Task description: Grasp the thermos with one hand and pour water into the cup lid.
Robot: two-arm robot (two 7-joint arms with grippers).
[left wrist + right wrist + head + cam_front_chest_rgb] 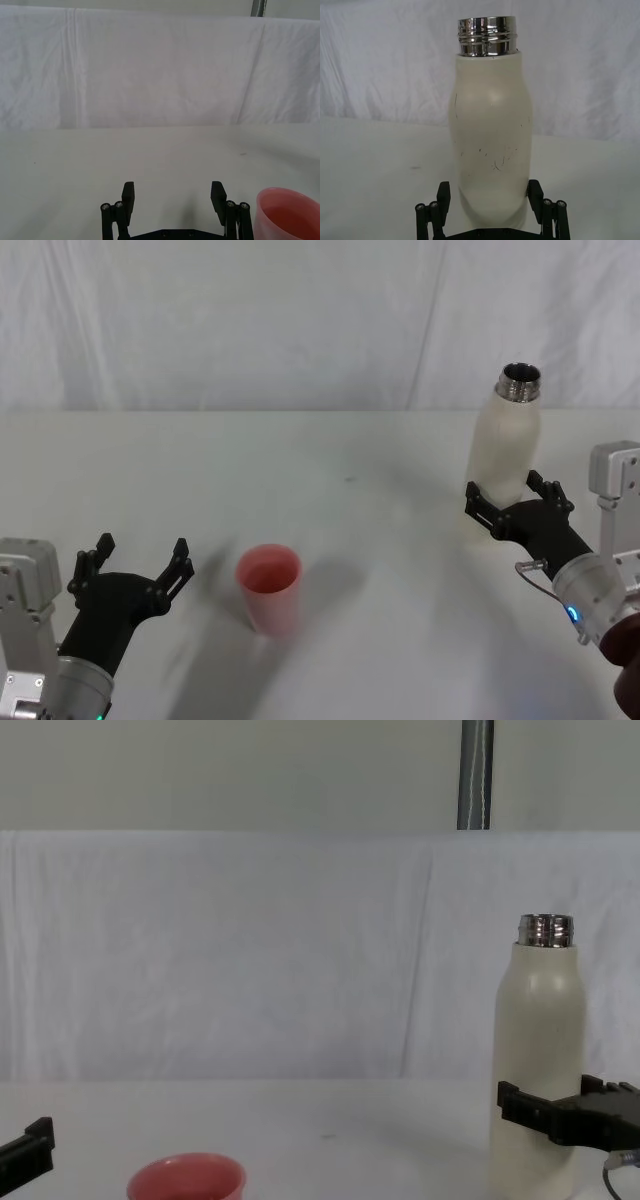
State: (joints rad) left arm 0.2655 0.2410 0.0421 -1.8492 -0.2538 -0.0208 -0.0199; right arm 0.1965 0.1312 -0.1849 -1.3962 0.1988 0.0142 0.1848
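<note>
My right gripper grips the thermos by its lower body (530,1150) next, to leave its open steel neck (546,930) free to pour water.
The thermos (507,445) is a tall cream-white bottle with an open steel neck, standing upright at the right of the table; it is also visible in the right wrist view (491,145) and the chest view (540,1050). My right gripper (510,497) is open, its fingers (443,196) straddling the thermos's lower body, one close on each side. The cup lid (268,585), a small pink-red cup, stands upright near the table's middle front. My left gripper (140,552) is open and holds nothing, low at the left of the cup lid (287,212).
A white table (350,460) carries both things, with a white cloth backdrop (250,950) behind it. A grey pole (475,775) rises behind the cloth. Bare tabletop lies between the cup lid and the thermos.
</note>
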